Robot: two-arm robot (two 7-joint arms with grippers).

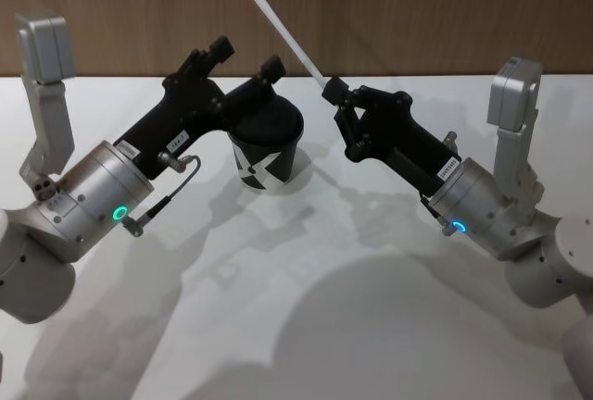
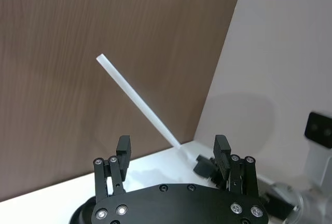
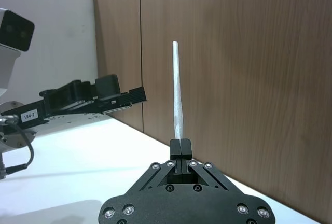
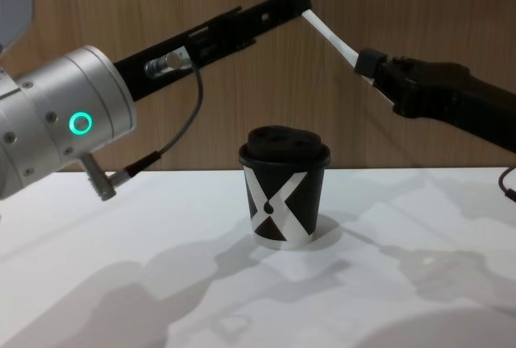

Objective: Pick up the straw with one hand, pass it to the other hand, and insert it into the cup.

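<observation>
The robot's left gripper should next grab the straw by its bare middle part (image 1: 266,8) (image 3: 177,92), because the closed fingers of the right gripper cover the straw's lower end.
The white straw (image 1: 278,22) slants up and away from my right gripper (image 1: 331,91), which is shut on its lower end. In the right wrist view the straw (image 3: 178,94) rises straight out of the closed fingers. My left gripper (image 1: 248,56), on its silver wrist with a green ring, stands open just left of the straw and above the cup, not touching the straw. From the left wrist the straw (image 2: 140,102) shows beyond the gap between the spread fingers (image 2: 123,150). The black cup (image 4: 282,195) with its domed lid and white X stands upright on the table under both grippers.
The white table (image 1: 306,307) runs back to a brown wood-panelled wall (image 4: 161,106). A thin cable with a metal plug (image 1: 153,210) hangs from the left wrist. Both silver forearms flank the cup at the sides.
</observation>
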